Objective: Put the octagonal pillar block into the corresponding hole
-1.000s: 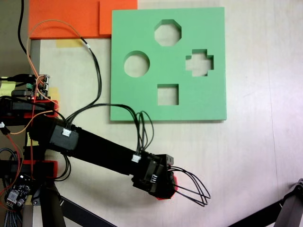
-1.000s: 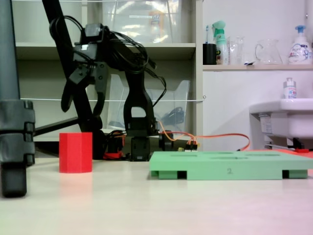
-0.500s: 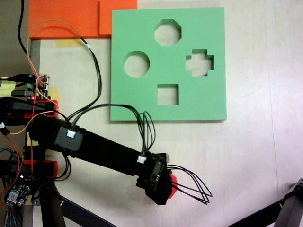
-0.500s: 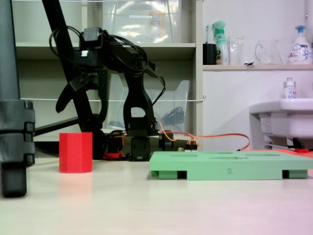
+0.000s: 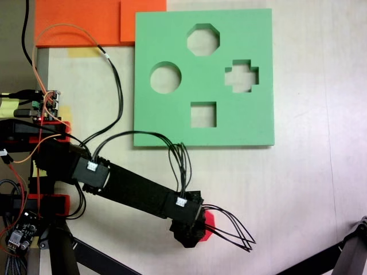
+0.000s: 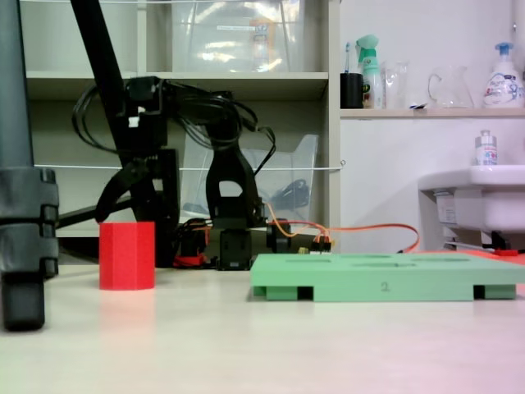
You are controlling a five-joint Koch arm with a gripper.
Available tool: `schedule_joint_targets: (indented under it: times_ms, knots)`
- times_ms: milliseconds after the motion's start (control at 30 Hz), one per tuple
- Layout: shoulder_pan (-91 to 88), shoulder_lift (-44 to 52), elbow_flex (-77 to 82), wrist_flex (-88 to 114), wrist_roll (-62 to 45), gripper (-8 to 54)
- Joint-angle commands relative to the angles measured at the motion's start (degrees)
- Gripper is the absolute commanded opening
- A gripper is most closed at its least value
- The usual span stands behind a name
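Note:
The gripper should next take hold of the octagonal pillar block by its top end (image 5: 210, 224), so its base stays free to go into the eight-sided hole.
The octagonal pillar block (image 6: 127, 254) is a red prism standing upright on the table, left of the green board (image 6: 385, 277). From above, only a red sliver of the block (image 5: 209, 219) shows beside the arm's black wrist (image 5: 186, 220), which covers the rest. My gripper (image 6: 135, 220) hangs open at the block's top, one finger splayed to the left and the other down behind the block's right side. I cannot tell if either finger touches it. The corresponding hole (image 5: 203, 39) is the eight-sided cutout at the board's far edge, with nothing in it.
The board also has round (image 5: 166, 77), cross (image 5: 241, 75) and square (image 5: 203, 114) cutouts. Orange foam sheets (image 5: 86, 20) lie at its upper left. Cables and electronics (image 5: 40, 106) crowd the arm's base. A dark stand (image 6: 25, 246) rises left of the block.
The gripper has come down from well above the block to its top. In the top-down view the wrist slid slightly toward the bottom edge. The block has not moved.

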Motion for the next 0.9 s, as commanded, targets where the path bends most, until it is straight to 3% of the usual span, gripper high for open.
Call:
schedule_joint_targets:
  times_ms: [0,800,867]
  knots:
    - [1.23,1.05,-0.35,-1.05,-0.53,52.2]
    - [0.18,-3.34,1.58,-10.81,-3.69,51.9]
    - [0.18,-3.87,2.29,-10.46,-3.25,42.5]
